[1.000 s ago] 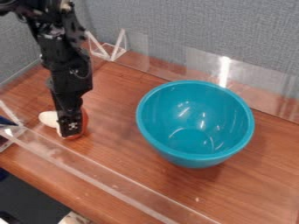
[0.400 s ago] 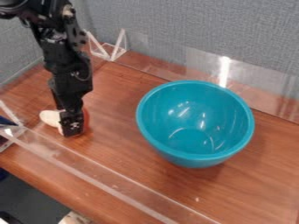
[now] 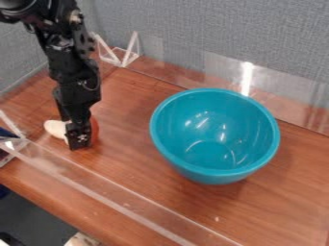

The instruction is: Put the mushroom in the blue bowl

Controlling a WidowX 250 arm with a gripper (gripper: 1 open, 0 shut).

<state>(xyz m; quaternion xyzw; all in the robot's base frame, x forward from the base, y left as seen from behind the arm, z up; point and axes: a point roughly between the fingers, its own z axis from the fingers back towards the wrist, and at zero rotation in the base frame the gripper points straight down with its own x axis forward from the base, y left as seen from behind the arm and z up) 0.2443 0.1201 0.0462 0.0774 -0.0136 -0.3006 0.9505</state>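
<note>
The mushroom (image 3: pixel 57 129) needs to go in the blue bowl, so my gripper should grab it by its red cap (image 3: pixel 90 132) next.
The mushroom (image 3: pixel 57 129) lies on the wooden table at the left; only its cream stem end and a sliver of red cap show beside the gripper. My gripper (image 3: pixel 77 135) points straight down over it, open, its fingers low around the cap and hiding most of it. I cannot tell whether the fingers touch the mushroom. The blue bowl (image 3: pixel 215 135), large, teal and empty, stands upright to the right of the gripper, well apart from it.
The wooden table (image 3: pixel 129 106) is fenced by clear plastic walls, one along the front edge (image 3: pixel 115 197) and one at the back right (image 3: pixel 257 82). A clear plastic bracket (image 3: pixel 126 48) sits at the back left behind the arm.
The gripper has hardly moved around the mushroom. The bowl has not moved.
</note>
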